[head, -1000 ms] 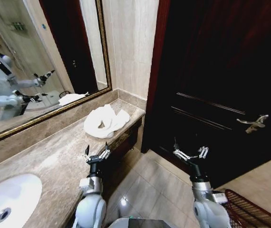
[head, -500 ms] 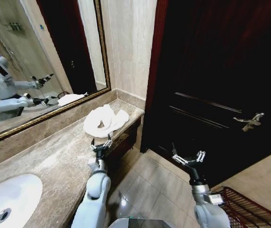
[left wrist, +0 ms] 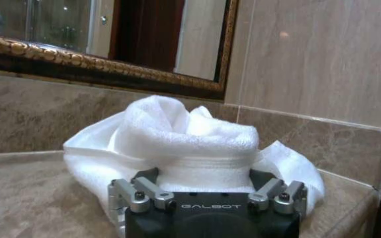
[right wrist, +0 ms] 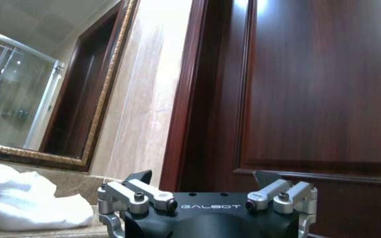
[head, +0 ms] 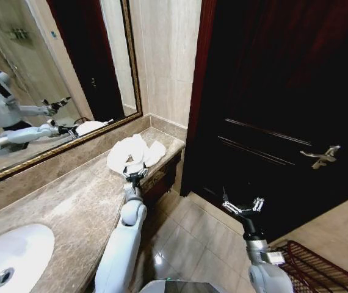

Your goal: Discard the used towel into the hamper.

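The crumpled heap is wider than my open fingertips, so my left gripper needs to pick up the towel next by the narrow fold bulging from its edge (head: 135,164).
The used towel (head: 135,155) is a crumpled white heap at the far end of the marble counter (head: 70,201), close to the corner wall. My left gripper (head: 136,174) is stretched out to the towel's near edge and is open. In the left wrist view the towel (left wrist: 190,141) rises just beyond the left gripper (left wrist: 204,174), with one finger at each side of its near fold. My right gripper (head: 242,207) hangs open over the floor in front of the door. The hamper (head: 313,268), dark reddish open weave, stands on the floor at the lower right, partly cut off.
A dark wooden door (head: 284,91) with a metal lever handle (head: 320,156) stands to the right of the counter. A gilt-framed mirror (head: 52,73) runs behind the counter, and a white sink (head: 9,256) sits at the near left. Tiled floor (head: 192,244) lies between counter and hamper.
My left arm has reached forward along the counter edge until its gripper meets the towel. The right gripper has dropped slightly and stays open.
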Tool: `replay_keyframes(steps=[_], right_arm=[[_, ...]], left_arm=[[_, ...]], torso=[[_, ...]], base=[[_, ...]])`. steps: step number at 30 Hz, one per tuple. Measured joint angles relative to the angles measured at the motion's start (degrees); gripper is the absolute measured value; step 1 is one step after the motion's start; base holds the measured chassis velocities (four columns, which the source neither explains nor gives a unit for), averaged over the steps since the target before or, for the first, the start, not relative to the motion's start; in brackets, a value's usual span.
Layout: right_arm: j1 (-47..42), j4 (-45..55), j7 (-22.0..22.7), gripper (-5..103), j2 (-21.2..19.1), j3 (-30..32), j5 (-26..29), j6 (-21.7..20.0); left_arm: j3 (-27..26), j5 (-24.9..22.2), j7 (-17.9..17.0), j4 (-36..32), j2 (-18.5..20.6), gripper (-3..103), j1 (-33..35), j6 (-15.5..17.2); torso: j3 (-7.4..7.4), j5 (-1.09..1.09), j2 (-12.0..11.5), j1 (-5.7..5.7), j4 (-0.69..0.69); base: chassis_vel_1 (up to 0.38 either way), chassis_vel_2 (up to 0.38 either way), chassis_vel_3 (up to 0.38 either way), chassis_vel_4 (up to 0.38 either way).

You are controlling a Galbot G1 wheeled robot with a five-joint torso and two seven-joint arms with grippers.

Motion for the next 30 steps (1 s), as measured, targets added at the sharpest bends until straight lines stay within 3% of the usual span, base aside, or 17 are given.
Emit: replay_keyframes(steps=[5,7,14,17,30], right_arm=[[0.18,-0.44,-0.09,100,0.18,0.05,0.08,0.3],[0.29,-0.54,-0.11,100,0.21,-0.03,0.08,0.34],[0.83,-0.89,-0.14,100,0.52,-0.44,0.4,1.16],[0.76,-0.89,-0.19,100,0.55,-0.41,0.64,1.35],[0.5,-0.69,-0.67,100,0.63,-0.27,1.71,2.21]], left_arm=[[-0.01,-0.51,0.22,0.42,0.83,78,-0.16,0.02],[-0.03,-0.58,0.25,0.33,0.91,78,0.07,0.02],[-0.23,-1.21,0.41,-0.95,1.64,54,1.88,-0.21],[-0.26,-1.72,0.64,-1.25,1.84,50,2.32,-0.4],[-0.38,-2.2,1.8,-0.74,1.3,15,3.16,-3.75]], torso=[[0.0,0.0,0.0,-0.01,0.0],[0.0,0.0,0.0,-0.01,0.0],[-0.01,0.0,0.0,-0.01,0.01],[-0.01,0.0,0.0,-0.01,0.01],[-0.01,0.0,0.0,-0.01,0.01]], base=[[0.0,0.0,0.0,0.0],[0.0,0.0,0.0,0.0],[0.0,0.0,0.0,0.0],[0.0,0.0,0.0,0.0],[0.0,0.0,0.0,0.0]])
